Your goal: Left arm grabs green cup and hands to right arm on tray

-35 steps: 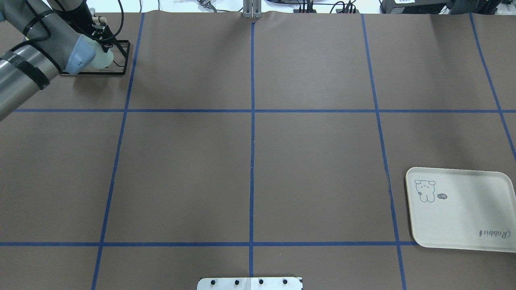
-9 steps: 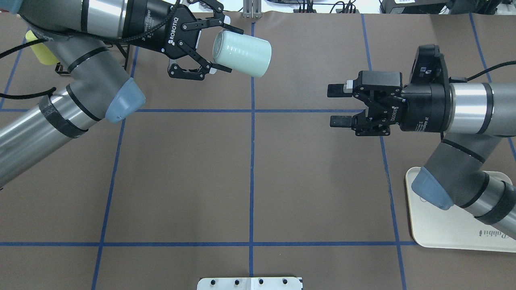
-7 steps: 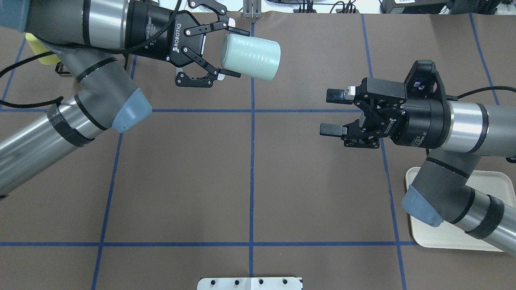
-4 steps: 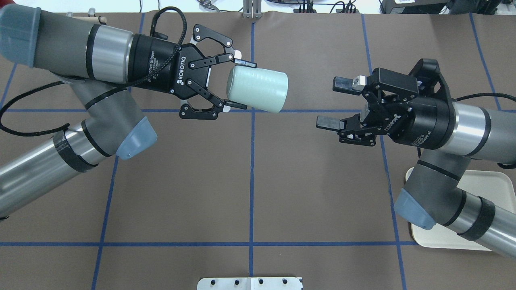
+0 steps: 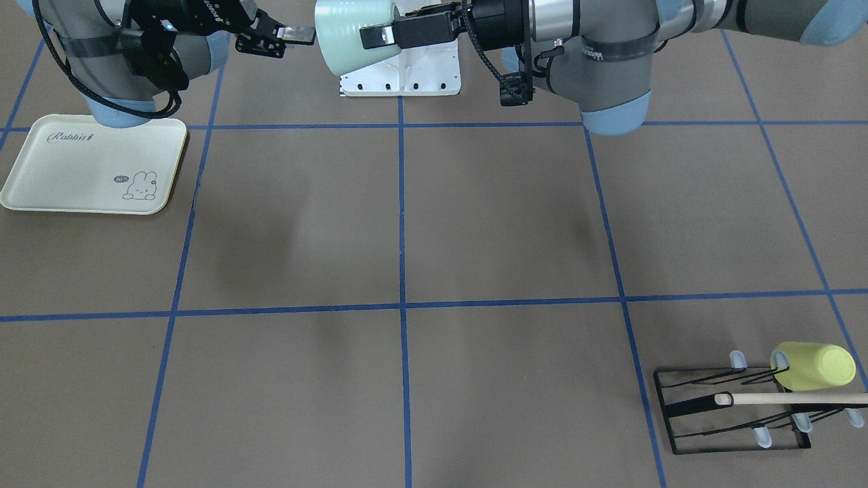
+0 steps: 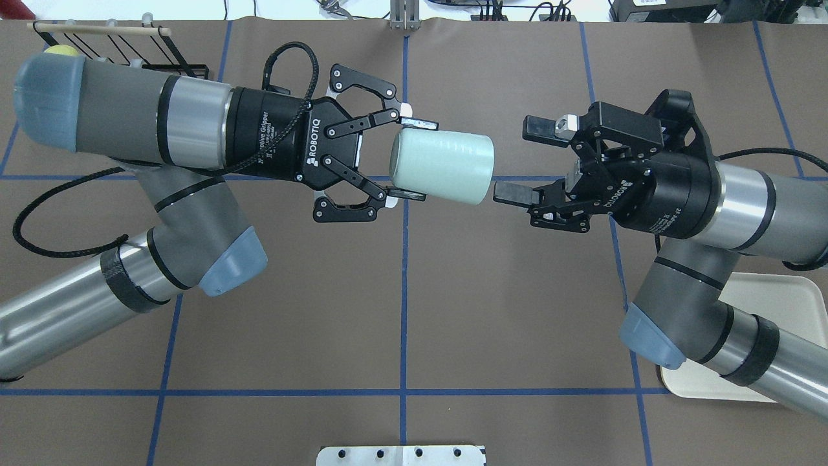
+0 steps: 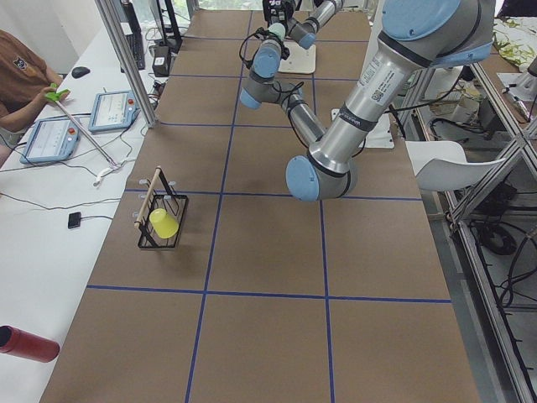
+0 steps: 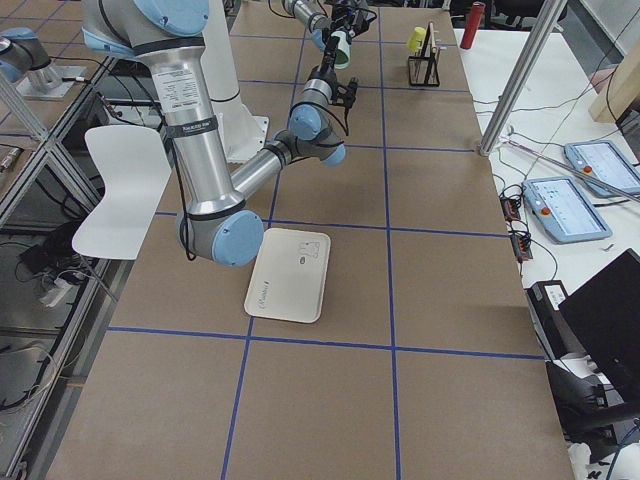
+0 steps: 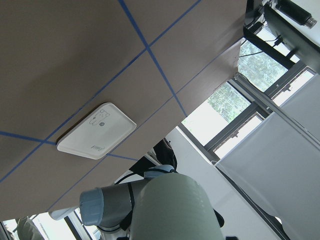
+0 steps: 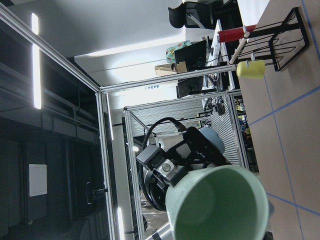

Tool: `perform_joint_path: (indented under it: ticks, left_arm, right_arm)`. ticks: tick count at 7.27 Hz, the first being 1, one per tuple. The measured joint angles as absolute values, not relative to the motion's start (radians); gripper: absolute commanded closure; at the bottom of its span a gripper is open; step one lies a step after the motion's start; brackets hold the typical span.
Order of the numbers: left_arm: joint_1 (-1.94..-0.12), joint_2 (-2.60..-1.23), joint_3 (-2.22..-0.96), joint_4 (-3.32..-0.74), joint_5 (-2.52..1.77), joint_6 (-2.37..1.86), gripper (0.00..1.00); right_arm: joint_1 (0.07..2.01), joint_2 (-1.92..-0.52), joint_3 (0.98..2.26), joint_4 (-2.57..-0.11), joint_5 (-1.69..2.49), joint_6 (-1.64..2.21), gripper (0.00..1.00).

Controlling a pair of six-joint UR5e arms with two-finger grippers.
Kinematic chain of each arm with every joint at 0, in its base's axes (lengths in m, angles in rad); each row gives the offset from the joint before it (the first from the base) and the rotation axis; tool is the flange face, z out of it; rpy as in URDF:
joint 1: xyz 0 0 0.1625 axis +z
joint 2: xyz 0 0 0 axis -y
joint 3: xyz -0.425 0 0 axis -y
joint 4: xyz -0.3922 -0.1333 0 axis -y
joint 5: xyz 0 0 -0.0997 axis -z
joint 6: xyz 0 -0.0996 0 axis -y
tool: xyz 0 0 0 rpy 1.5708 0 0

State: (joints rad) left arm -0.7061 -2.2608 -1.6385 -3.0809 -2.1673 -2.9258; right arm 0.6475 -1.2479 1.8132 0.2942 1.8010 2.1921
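The pale mint-green cup has to go to the cream tray (image 5: 89, 167). My right gripper will next grab the pale mint-green cup by its rim (image 5: 319, 36) to take it there.
The pale mint-green cup (image 6: 442, 167) lies on its side in the air over the table's middle, with my left gripper (image 6: 414, 157) shut on its closed base end. Its open mouth faces my right gripper (image 6: 522, 160), which is open; its lower finger (image 6: 512, 192) is just at the cup's rim, and the fingers are not closed on the cup. The right wrist view looks into the cup's mouth (image 10: 220, 205). The cup also shows in the front view (image 5: 346, 34). The cream tray (image 6: 783, 304) lies at the near right, partly under the right arm, and nothing is on it (image 5: 81, 163).
A black wire rack (image 5: 732, 410) with a wooden rod holds a yellow-green cup (image 5: 814, 366) at the table's far left corner. A white base plate (image 6: 401, 455) sits at the near edge. Blue tape lines grid the brown table.
The left arm has carried the cup from the rack toward the table's middle. The right gripper has come in from the right, and the gap between it and the cup has closed.
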Motion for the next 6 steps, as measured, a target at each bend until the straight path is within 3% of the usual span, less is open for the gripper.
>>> perform_joint_path:
  ticks: [6]
  left_arm:
    - [-0.657, -2.268, -1.630, -3.081, -2.100, -2.919, 1.00]
  right_arm:
    - [0.621, -1.245, 1.813, 0.332, 1.800, 2.192, 0.29]
